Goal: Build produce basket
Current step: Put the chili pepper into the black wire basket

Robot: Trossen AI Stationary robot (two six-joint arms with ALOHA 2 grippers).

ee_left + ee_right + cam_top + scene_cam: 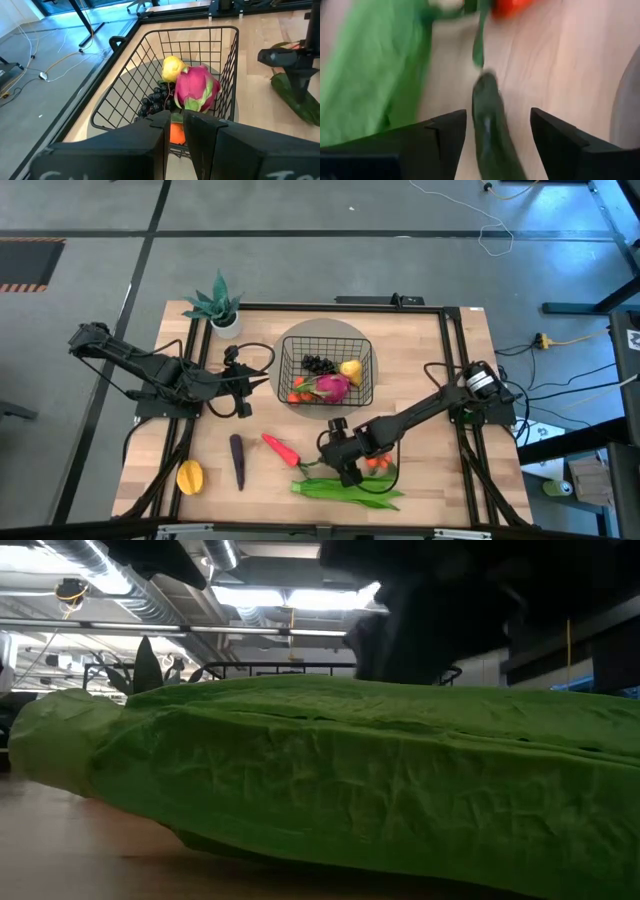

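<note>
I will add the dark green chili pepper to the wire basket, so next my right gripper will grab the chili pepper by its middle point(494, 137).
The black wire basket point(325, 370) stands at the table's middle and holds dark grapes point(152, 100), a yellow lemon point(172, 67), a pink dragon fruit point(196, 87) and an orange tomato point(176, 132). My left gripper point(242, 392) hovers part open just left of the basket, touching nothing. My right gripper point(497, 135) is open, low over the table near its front edge. Its fingers stand on either side of the dark green chili pepper point(490, 125), which lies on the wood beside the long green leafy bundle point(350, 492). The orange tomatoes point(378, 464) lie just right of it.
A purple eggplant point(238, 460), a red pepper point(280, 448) and a yellow mango point(190, 477) lie on the front left of the table. A teal potted plant point(220, 308) stands at the far left corner. In the low view the leafy bundle point(320, 780) blocks nearly everything.
</note>
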